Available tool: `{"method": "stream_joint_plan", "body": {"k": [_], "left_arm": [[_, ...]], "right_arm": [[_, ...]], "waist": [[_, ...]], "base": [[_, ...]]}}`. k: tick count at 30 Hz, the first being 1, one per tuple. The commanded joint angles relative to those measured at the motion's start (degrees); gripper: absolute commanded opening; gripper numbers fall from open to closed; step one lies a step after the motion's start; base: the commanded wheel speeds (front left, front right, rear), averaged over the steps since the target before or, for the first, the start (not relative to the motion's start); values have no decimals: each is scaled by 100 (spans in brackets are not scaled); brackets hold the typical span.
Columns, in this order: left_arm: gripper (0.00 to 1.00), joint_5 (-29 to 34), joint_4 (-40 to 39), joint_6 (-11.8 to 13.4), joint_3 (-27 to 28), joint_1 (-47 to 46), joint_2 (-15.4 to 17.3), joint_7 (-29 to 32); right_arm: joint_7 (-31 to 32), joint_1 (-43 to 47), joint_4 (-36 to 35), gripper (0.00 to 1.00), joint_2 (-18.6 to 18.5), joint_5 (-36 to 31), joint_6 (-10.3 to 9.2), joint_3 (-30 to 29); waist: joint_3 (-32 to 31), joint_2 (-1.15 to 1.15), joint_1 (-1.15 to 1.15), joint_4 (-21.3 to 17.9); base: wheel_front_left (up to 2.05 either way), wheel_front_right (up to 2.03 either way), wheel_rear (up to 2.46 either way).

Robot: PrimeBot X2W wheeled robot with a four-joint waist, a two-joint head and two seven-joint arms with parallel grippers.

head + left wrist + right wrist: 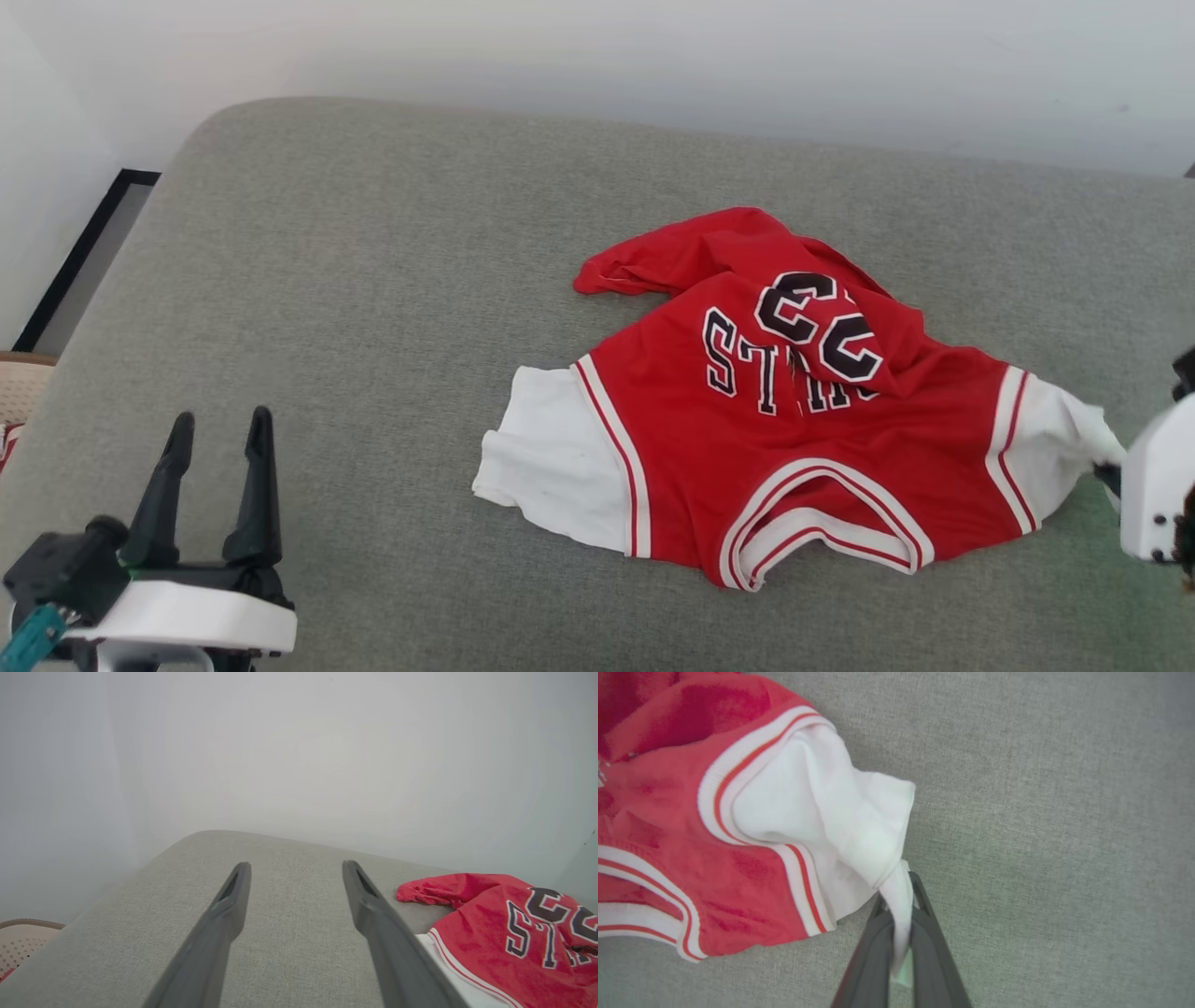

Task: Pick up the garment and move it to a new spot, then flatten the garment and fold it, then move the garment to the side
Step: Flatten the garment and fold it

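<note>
The jersey's free white sleeve bunches up and the red body (717, 448) lies folded over itself. My left gripper should go to the jersey and pinch the rumpled edge (489, 469) of that sleeve.
The red jersey (794, 411) lies crumpled on the grey cushion (373, 280), lettering and 23 upside down, collar toward the front, white sleeves sticking out left and right. My right gripper (899, 891) is shut on the edge of the right white sleeve (859, 812), with the cloth pinched between its dark fingers; in the head view its pale body sits at the far right edge (1111, 467). My left gripper (219, 425) stands open at the lower left, well apart from the jersey (504, 933), nothing between its fingers (233, 896).
A white wall rises behind the cushion. Left of the cushion a dark-framed strip (84, 252) runs along the floor, and a pale perforated basket rim (23, 938) shows at the lower left. Bare cushion stretches left of the jersey.
</note>
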Motion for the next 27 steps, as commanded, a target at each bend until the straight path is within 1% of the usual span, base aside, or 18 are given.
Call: {"method": "stream_joint_plan", "body": {"k": [1,3,7,13,16,20,27], "left_arm": [[100,-30,-13,-36,-27,-96,37,29],[100,-75,-34,-67,-97,-140,84,102],[100,-170,-107,-97,-197,-195,221,348],[100,-381,-248,-133,-375,-191,461,957],[100,-493,-275,-129,-476,-167,530,1330],[100,-726,-224,-99,-567,-134,597,1877],[100,-994,37,72,-698,-184,746,2939]], "right_arm": [[-108,-126,32,100,24,-33,-2,19],[-200,-240,101,100,42,-89,-2,82],[-388,-380,-76,100,-36,-151,-2,211],[-830,-334,-717,100,-10,-193,-3,117],[-1130,-216,-1147,100,84,-234,-2,60],[-1686,-46,-1698,100,378,-376,-2,-86],[-2675,296,-2510,100,1107,-783,-3,-330]], "waist": [[20,0,0,-25],[32,0,0,-77],[29,0,0,-257],[28,0,0,-652],[18,0,0,-860],[5,0,0,-1140],[47,0,0,-1574]], "base": [[0,0,0],[0,0,0],[0,0,0],[0,0,0],[0,0,0],[0,0,0],[0,0,0]]}}
